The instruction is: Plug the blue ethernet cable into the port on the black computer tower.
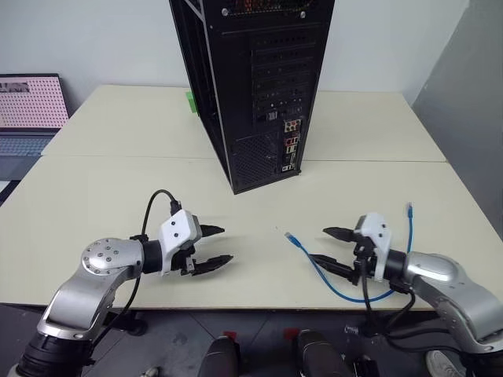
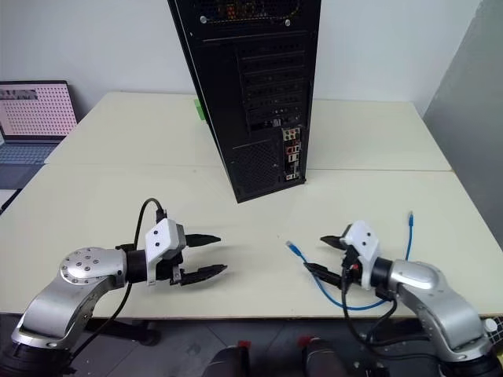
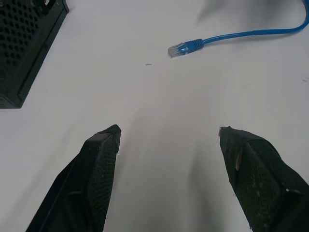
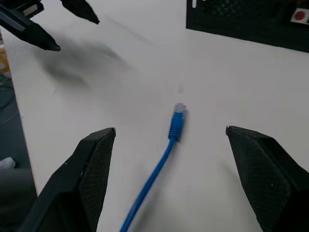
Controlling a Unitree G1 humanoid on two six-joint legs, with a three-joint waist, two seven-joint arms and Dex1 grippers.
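Note:
The blue cable trails slack in a loop, so my right gripper should grab it close behind its clear plug, where the plug's tip stays steady.
The black computer tower stands upright on the cream table, its rear panel facing me. Low on that panel sits the colourful connector cluster holding the port. The blue ethernet cable lies flat in a loop at the front right, one clear plug pointing toward the middle, the other end farther right. My right gripper hovers open just right of the near plug, the cord running between its fingers untouched. My left gripper is open and empty at the front left, pointing toward the plug.
A laptop with a pink screen sits off the table's far left. A small green object peeks out behind the tower. A seam joins two tabletops. A grey wall rises on the right.

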